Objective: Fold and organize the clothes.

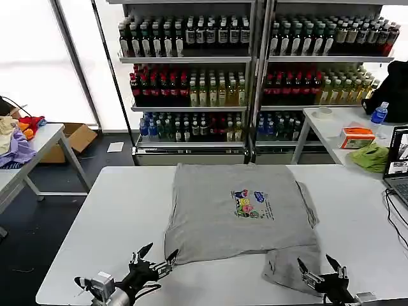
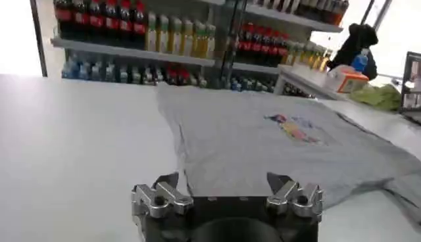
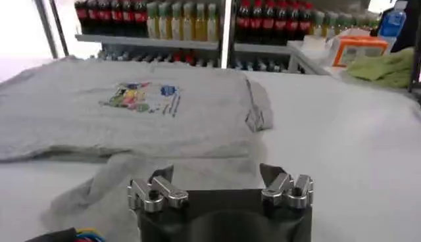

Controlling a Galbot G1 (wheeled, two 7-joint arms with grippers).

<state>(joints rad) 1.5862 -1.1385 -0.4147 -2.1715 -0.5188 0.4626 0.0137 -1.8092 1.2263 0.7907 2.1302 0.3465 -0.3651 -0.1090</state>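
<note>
I need to grab the corner of the shirt's trailing flap (image 1: 307, 281) with my right gripper next, because the shirt's body (image 1: 220, 210) is lying flat on the tabletop.
A light grey shirt (image 1: 239, 210) with a small multicoloured chest print (image 1: 250, 204) lies partly folded on the white table (image 1: 108, 217), one flap trailing toward the front edge near the right. My left gripper (image 1: 155, 255) is open just off the shirt's front left corner, nothing between its fingers. My right gripper (image 1: 319, 268) is open at the trailing flap's front edge. The left wrist view shows the shirt (image 2: 276, 141) ahead of the open left gripper (image 2: 223, 183). The right wrist view shows the shirt (image 3: 131, 105) and flap ahead of the open right gripper (image 3: 217, 176).
Drink shelves (image 1: 191, 76) stand behind the table. A side table at right holds a lime-green cloth (image 1: 371, 156), an orange box (image 1: 357, 137) and a bottle (image 1: 379, 113). A laptop (image 1: 398, 166) with cables sits at the table's right edge. Coloured garments (image 1: 16, 140) lie on a left table.
</note>
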